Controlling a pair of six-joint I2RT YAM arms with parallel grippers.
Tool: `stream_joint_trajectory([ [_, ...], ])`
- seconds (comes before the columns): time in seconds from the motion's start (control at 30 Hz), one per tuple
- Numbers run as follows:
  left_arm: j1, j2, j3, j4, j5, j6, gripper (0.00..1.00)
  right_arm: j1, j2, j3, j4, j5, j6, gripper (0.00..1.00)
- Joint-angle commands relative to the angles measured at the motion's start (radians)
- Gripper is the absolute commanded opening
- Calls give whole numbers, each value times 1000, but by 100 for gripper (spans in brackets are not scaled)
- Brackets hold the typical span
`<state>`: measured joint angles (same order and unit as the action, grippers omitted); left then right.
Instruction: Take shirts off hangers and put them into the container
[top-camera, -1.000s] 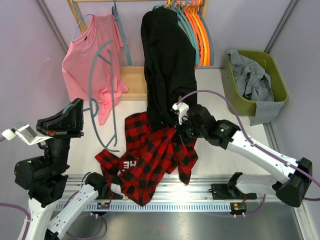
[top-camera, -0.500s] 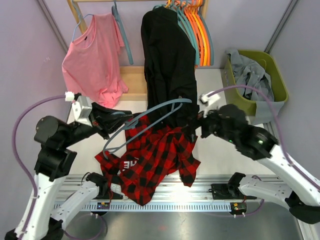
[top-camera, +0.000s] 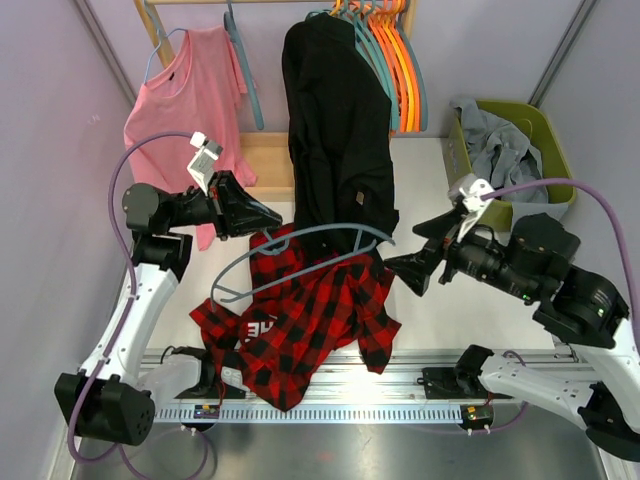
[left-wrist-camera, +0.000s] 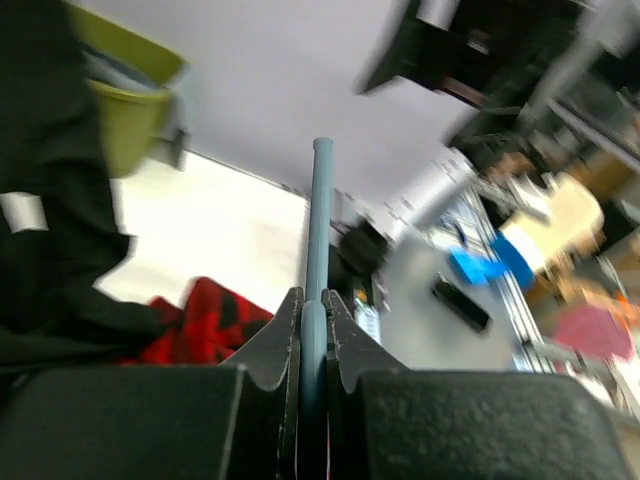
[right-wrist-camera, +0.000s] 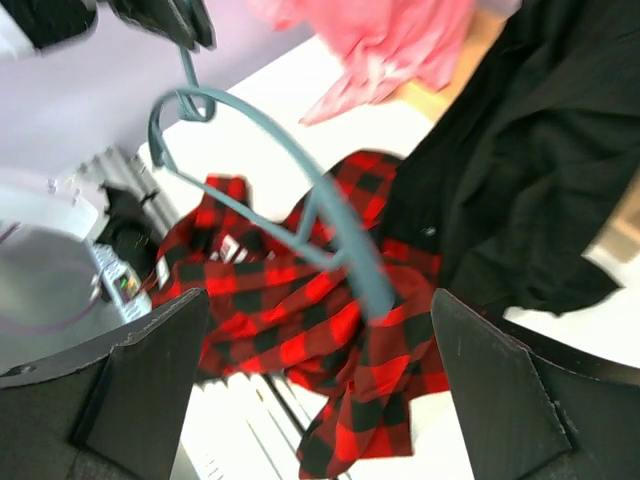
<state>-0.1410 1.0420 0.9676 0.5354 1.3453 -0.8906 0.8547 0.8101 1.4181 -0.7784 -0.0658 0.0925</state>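
Observation:
The right gripper grabs the teal hanger by its end (top-camera: 380, 236) (right-wrist-camera: 368, 282) next, which leaves the hanger's hook free to hang on the bar.
My left gripper (top-camera: 262, 218) is shut on the hook of a teal hanger (top-camera: 300, 255), which hangs bare in the air over the red-and-black plaid shirt (top-camera: 300, 320). That shirt lies crumpled on the table. In the left wrist view the jaws (left-wrist-camera: 315, 312) pinch the teal hanger rod (left-wrist-camera: 320, 210). My right gripper (top-camera: 413, 255) stands open to the right of the plaid shirt, with nothing in it. Its wrist view shows the hanger (right-wrist-camera: 330, 220) above the plaid shirt (right-wrist-camera: 280, 310). A black shirt (top-camera: 335, 130) and a pink shirt (top-camera: 185, 100) hang on the rail. The olive container (top-camera: 545, 135) holds a grey shirt (top-camera: 505, 155).
Orange hangers (top-camera: 385, 45) and teal hangers (top-camera: 412, 70) hang bare at the rail's right end. Another teal hanger (top-camera: 245, 75) hangs beside the pink shirt. A wooden base (top-camera: 268, 160) stands under the rail. The metal rail with the arm bases (top-camera: 400, 400) runs along the near edge.
The left arm has swung in from the far left and lowered the teal hanger over the plaid shirt. The right gripper has opened and drawn back to the right.

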Motion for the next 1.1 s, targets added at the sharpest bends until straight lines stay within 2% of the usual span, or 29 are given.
stream_joint_trajectory([
  [0.0, -42, -53, 89, 91, 156, -5, 0, -2, 47, -5, -10, -152, -34, 99],
  [0.03, -51, -60, 127, -112, 169, 75, 0, -2, 52, -8, -4, -160, -36, 100],
  [0.07, -64, -68, 160, -262, 184, 308, 0, -2, 60, -10, -2, -172, -43, 99],
  [0.1, -71, -66, 195, -601, 218, 449, 0, -2, 61, -11, -1, -178, -43, 99],
  [0.17, -80, -59, 272, -783, 241, 637, 0, -2, 72, -13, 7, -206, -48, 99],
  [0.3, -83, -63, 227, -625, 232, 504, 0, -2, 95, -25, 28, -264, -34, 100],
  [0.37, -91, -57, 226, -626, 230, 501, 0, -2, 106, -56, 62, -319, -11, 100],
  [0.47, -98, -40, 230, -632, 224, 499, 0, -2, 133, -119, 160, -434, 48, 89],
  [0.57, -98, -34, 243, -635, 212, 498, 0, -2, 196, -142, 212, -543, 94, 72],
  [0.6, -98, -34, 249, -637, 212, 496, 0, 0, 224, -149, 226, -577, 105, 62],
  [0.7, -98, -36, 255, -637, 212, 495, 0, -2, 247, -159, 243, -603, 121, 46],
  [0.73, -98, -37, 260, -638, 212, 495, 0, -2, 251, -160, 242, -603, 122, 23],
  [0.8, -98, -40, 260, -638, 212, 495, 0, -2, 248, -159, 235, -583, 116, 0],
  [0.93, -97, -48, 264, -637, 189, 489, 2, 0, 221, -156, 206, -554, 104, 0],
  [0.97, -97, -53, 266, -635, 172, 484, 25, -2, 218, -154, 203, -545, 101, 0],
  [1.03, -95, -63, 272, -646, 88, 484, 63, -2, 209, -151, 188, -534, 95, 0],
  [1.07, -94, -69, 304, -735, 34, 530, 96, -2, 207, -147, 185, -520, 90, 0],
])
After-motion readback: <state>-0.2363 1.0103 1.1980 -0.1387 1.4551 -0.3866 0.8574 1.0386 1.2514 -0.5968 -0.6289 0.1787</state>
